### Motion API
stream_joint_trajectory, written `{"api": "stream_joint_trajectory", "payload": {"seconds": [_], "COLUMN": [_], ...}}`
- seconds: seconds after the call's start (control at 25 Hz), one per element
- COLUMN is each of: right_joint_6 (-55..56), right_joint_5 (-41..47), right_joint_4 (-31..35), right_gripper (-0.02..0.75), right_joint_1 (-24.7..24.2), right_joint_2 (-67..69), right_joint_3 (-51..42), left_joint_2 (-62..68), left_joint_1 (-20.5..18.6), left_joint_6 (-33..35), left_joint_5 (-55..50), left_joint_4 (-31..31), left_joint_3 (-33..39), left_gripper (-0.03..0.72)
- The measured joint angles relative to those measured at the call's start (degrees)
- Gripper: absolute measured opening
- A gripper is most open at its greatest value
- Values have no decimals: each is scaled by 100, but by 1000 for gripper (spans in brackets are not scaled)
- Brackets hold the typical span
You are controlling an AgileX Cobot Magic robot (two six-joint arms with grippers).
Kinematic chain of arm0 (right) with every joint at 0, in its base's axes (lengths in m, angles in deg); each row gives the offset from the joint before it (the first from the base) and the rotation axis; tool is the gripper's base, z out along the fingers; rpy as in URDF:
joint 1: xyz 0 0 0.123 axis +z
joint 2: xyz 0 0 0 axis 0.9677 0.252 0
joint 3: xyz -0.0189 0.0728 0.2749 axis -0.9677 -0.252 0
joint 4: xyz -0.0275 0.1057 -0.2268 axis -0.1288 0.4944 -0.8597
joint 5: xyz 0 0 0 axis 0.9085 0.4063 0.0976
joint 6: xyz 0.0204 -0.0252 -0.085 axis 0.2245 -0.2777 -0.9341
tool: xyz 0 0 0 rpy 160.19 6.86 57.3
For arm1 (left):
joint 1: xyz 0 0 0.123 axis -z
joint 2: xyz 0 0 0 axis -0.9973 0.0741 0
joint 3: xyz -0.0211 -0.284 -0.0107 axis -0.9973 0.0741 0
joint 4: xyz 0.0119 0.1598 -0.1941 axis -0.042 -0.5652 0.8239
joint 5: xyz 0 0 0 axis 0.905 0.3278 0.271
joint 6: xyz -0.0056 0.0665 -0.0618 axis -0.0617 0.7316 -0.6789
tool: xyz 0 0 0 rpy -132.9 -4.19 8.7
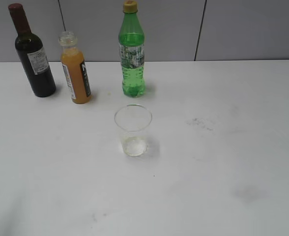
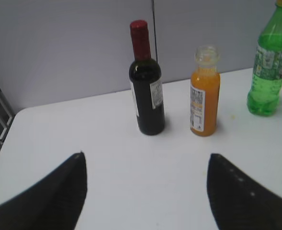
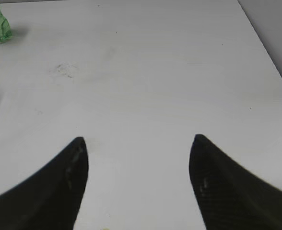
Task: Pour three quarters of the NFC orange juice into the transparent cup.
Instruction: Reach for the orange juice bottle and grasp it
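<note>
Next, the left gripper grabs the NFC orange juice, which slopes in at its shoulder, by the straight-sided body around the label to pour.
The NFC orange juice stands uncapped at the back left of the white table, full of orange liquid, and shows in the left wrist view. The transparent cup stands upright and empty in the middle of the table, in front of the bottles. My left gripper is open and empty, well short of the juice bottle, which lies ahead and to the right. My right gripper is open and empty over bare table on the right side. Neither arm shows in the exterior view.
A dark wine bottle with a red cap stands left of the juice, also in the left wrist view. A taller green bottle stands right of the juice, behind the cup. A grey wall runs behind the table. The table's right edge shows.
</note>
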Motion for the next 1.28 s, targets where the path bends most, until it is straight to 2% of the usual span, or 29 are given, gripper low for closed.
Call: {"api": "stream_joint_trajectory", "payload": {"seconds": [0.56, 0.76, 0.92, 1.08, 1.28], "right_joint_6": [0, 0, 0, 0, 0], "right_joint_5": [0, 0, 0, 0, 0], "right_joint_4": [0, 0, 0, 0, 0], "right_gripper": [510, 510, 510, 510, 510], "right_joint_1": [0, 0, 0, 0, 0], "right_joint_2": [0, 0, 0, 0, 0], "right_joint_3": [0, 0, 0, 0, 0], "left_joint_2": [2878, 4014, 4908, 5854, 6998], "left_joint_1": [0, 42, 242, 423, 456], "left_joint_6": [-13, -365, -716, -785, -798], "left_joint_5": [3621, 4686, 5527, 6633, 8180], "left_joint_4": [96, 103, 57, -231, -576], "left_joint_3": [0, 0, 0, -10, -16], "left_gripper": [594, 594, 594, 594, 594]}}
